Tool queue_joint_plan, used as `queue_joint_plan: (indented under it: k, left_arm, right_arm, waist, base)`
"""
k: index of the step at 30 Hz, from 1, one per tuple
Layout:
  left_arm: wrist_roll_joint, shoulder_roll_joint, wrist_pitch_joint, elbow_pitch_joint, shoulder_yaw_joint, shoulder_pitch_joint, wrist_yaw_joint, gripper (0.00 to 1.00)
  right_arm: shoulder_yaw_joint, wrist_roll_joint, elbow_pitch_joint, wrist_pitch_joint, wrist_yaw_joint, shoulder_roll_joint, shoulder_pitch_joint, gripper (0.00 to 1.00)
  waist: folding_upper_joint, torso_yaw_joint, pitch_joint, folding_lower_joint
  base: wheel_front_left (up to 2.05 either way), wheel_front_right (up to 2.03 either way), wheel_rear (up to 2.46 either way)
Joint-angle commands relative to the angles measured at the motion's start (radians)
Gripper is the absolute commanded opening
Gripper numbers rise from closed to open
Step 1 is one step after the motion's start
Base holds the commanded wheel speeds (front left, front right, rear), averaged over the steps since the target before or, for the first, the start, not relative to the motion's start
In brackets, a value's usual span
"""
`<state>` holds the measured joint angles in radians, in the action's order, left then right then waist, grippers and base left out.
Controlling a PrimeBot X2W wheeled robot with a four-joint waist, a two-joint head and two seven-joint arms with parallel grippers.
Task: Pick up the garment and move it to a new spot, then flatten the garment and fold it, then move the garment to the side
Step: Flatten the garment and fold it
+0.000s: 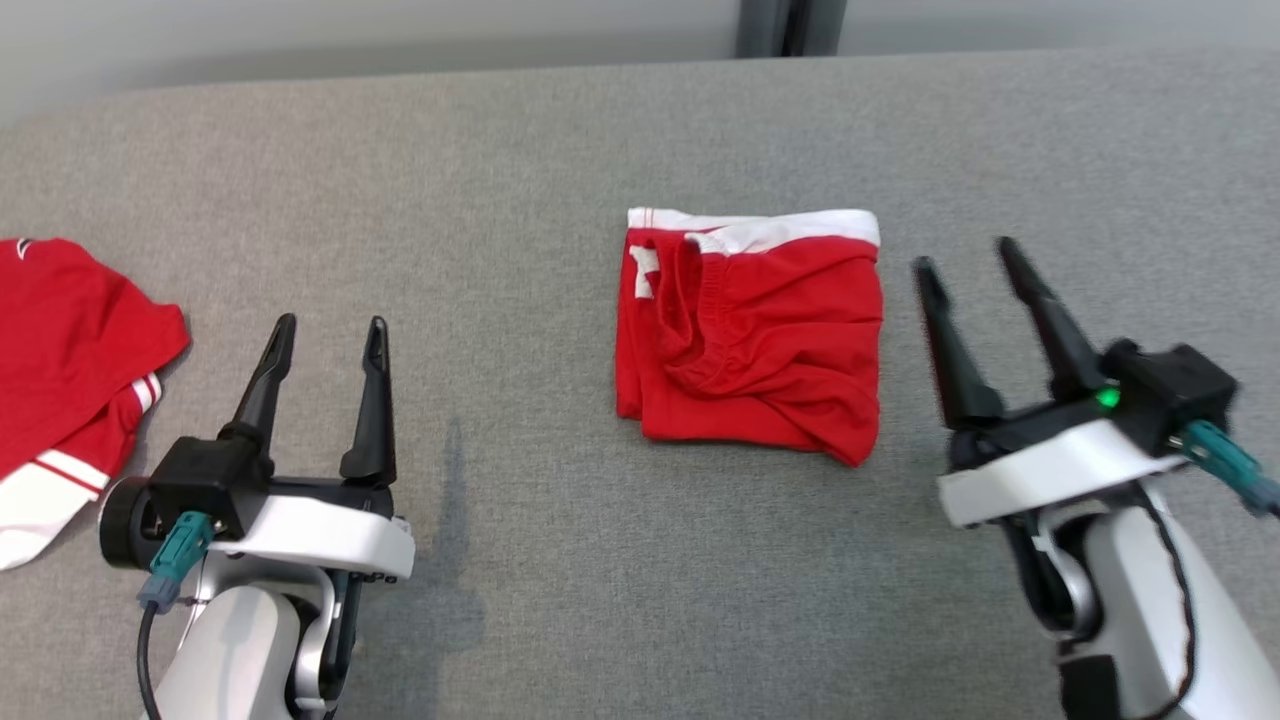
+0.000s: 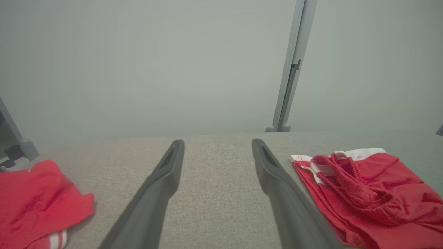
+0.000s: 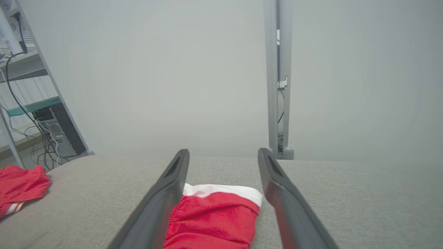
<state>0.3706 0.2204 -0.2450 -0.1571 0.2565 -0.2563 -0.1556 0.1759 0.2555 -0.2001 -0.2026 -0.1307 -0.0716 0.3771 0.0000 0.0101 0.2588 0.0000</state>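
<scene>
My right gripper grabs the garment (image 1: 755, 335) by its plain corner (image 1: 848, 440) opposite the white trim next, to move the garment to a new spot.
The garment (image 1: 755, 335) is a pair of red shorts with white trim, folded into a rough square in the middle of the grey table (image 1: 560, 130). It also lies at the right of the left wrist view (image 2: 367, 193) and between the fingers low in the right wrist view (image 3: 214, 218). My right gripper (image 1: 965, 255) stands open just right of the garment, clear of it, nothing held. My left gripper (image 1: 330, 330) is open and empty at the lower left, well apart from the garment. Its fingers (image 2: 162, 186) point across bare cloth.
A second red garment with white stripes (image 1: 70, 370) lies at the table's left edge, near my left gripper. A grey post (image 2: 290, 65) rises behind the far edge. A shelf with cables (image 3: 31, 114) stands beyond the left end in the right wrist view.
</scene>
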Motion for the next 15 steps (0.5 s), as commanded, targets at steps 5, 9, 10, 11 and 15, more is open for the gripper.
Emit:
queue_joint_plan:
  k: [5, 9, 10, 11, 15]
  left_arm:
    - [0.012, 0.024, 0.015, 0.028, -0.012, 0.047, -0.008, 1.00]
    - [0.021, 0.041, 0.025, 0.051, -0.019, 0.086, -0.016, 1.00]
    - [0.020, 0.043, 0.028, 0.056, -0.021, 0.096, -0.020, 1.00]
    - [0.020, 0.047, 0.031, 0.062, -0.021, 0.106, -0.022, 1.00]
    - [0.020, 0.061, 0.046, 0.075, -0.024, 0.141, -0.032, 1.00]
  right_arm:
    - [-0.105, -0.045, 0.062, 0.034, 0.000, -0.016, -0.084, 1.00]
    - [-0.158, -0.062, 0.100, 0.062, 0.000, -0.015, -0.144, 1.00]
    - [-0.167, -0.065, 0.109, 0.070, 0.000, -0.015, -0.158, 1.00]
    - [-0.172, -0.066, 0.115, 0.076, 0.000, -0.015, -0.171, 1.00]
    - [-0.181, -0.071, 0.133, 0.099, 0.000, -0.013, -0.214, 1.00]
  waist:
    - [0.0000, -0.027, -0.057, 0.0000]
    - [0.0000, -0.036, -0.095, 0.0000]
    - [0.0000, -0.038, -0.104, 0.0000]
    - [0.0000, -0.039, -0.112, 0.0000]
    - [0.0000, -0.042, -0.149, 0.0000]
  base:
    - [0.00, 0.00, 0.00]
    - [0.00, 0.00, 0.00]
    - [0.00, 0.00, 0.00]
    - [0.00, 0.00, 0.00]
    - [0.00, 0.00, 0.00]
